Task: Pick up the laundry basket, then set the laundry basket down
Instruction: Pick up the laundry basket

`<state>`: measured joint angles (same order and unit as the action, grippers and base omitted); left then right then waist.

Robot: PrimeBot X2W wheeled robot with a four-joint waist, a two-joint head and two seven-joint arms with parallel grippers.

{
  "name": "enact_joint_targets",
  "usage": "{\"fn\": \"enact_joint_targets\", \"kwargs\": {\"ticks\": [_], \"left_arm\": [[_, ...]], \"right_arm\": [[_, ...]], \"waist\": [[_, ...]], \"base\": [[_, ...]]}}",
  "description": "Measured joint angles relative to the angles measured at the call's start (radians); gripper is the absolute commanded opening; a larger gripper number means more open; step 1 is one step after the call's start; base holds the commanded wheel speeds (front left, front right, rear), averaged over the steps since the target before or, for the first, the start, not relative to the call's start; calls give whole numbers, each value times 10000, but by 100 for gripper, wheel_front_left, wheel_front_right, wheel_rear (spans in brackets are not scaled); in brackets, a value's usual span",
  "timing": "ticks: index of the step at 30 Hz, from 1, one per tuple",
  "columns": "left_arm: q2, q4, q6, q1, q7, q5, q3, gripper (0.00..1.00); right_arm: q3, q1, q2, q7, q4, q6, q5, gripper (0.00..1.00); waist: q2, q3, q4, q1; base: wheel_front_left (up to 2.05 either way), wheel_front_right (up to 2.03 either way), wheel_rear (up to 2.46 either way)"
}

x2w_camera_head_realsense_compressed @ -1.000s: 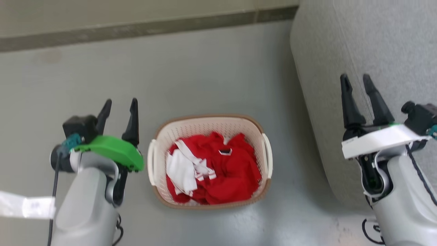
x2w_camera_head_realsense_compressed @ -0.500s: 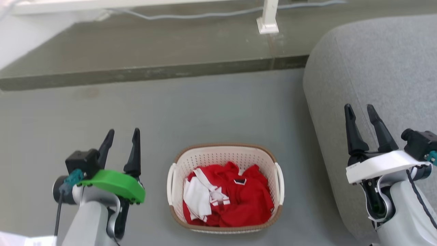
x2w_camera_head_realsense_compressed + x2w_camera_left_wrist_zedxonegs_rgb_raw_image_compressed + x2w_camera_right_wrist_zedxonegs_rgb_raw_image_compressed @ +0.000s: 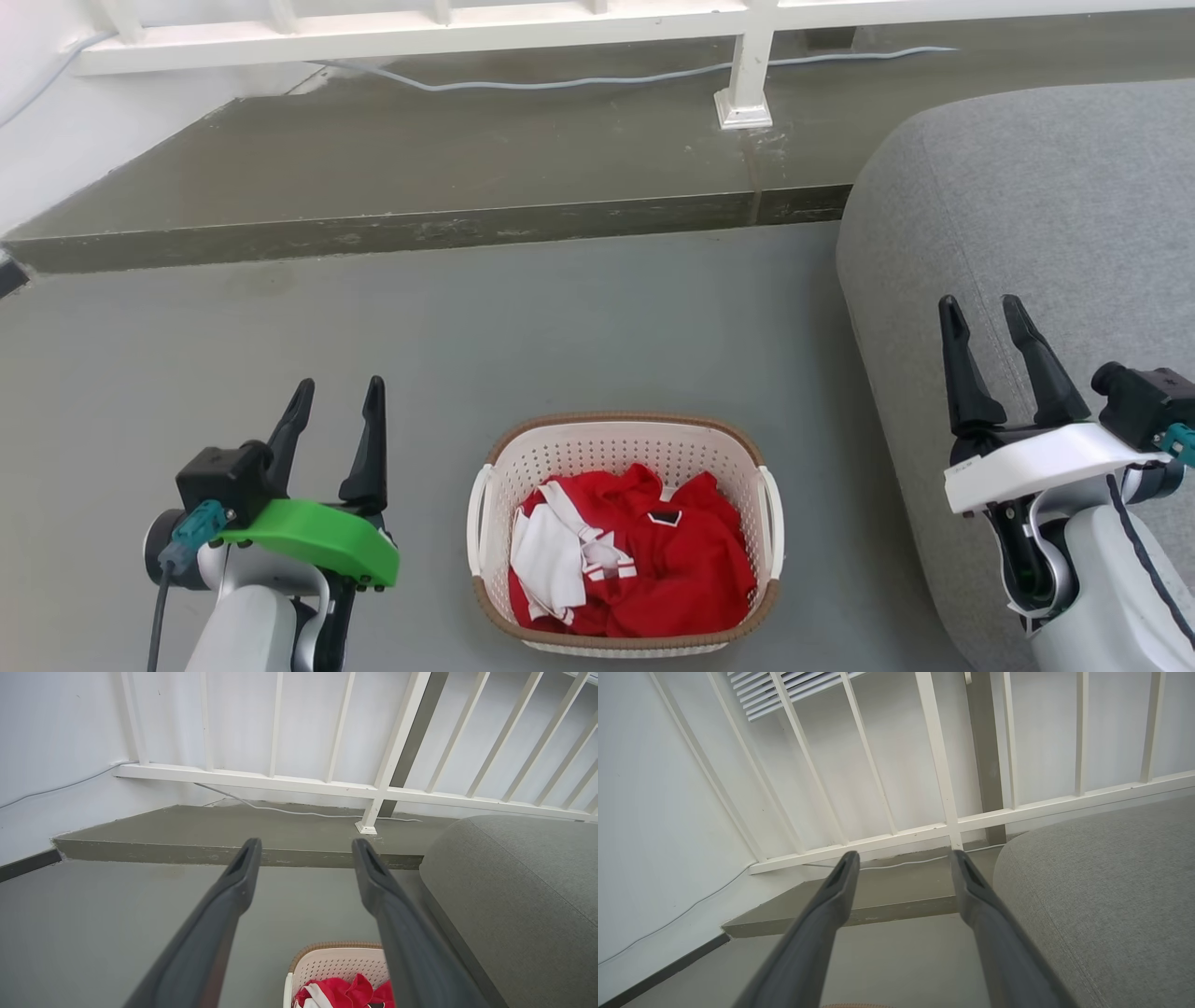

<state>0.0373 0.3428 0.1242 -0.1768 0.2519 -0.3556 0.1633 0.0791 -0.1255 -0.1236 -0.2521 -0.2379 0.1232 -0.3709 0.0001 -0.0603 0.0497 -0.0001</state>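
Note:
My right gripper grabs its white loop handle (image 3: 774,522) next, to keep the laundry basket level while loose red and white clothes (image 3: 635,560) fill it.
The laundry basket (image 3: 624,450) stands on the grey floor at the bottom centre of the head view, cream with a brown rim and white loop handles on its short sides. Red and white clothes (image 3: 635,560) lie inside it. My left gripper (image 3: 338,392) hovers to the basket's left, open and empty. My right gripper (image 3: 982,314) hangs to the basket's right, over the grey sofa, also open and empty. In the left wrist view the basket's far rim (image 3: 336,947) peeks in between the fingers (image 3: 233,891) at the bottom edge.
A grey sofa (image 3: 1027,215) fills the right side, close to the basket. A raised concrete step (image 3: 420,224) runs across behind, with a white railing (image 3: 747,65) and a pale cable (image 3: 560,82) on it. A white wall (image 3: 37,149) stands at the left.
The head camera has tilted up: the basket slid down the picture and the step, railing and cable came into view. Both grippers stay open beside the basket.

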Motion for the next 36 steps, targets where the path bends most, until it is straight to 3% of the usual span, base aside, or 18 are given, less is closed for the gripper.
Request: {"fn": "enact_joint_targets", "kwargs": {"ticks": [36], "left_arm": [[2,-924,-61,513,0,-94,104,100]], "right_arm": [[-75,116,207,0,205,0,199,100]], "waist": [[0,-230,109,0]], "base": [[0,0,0]]}}
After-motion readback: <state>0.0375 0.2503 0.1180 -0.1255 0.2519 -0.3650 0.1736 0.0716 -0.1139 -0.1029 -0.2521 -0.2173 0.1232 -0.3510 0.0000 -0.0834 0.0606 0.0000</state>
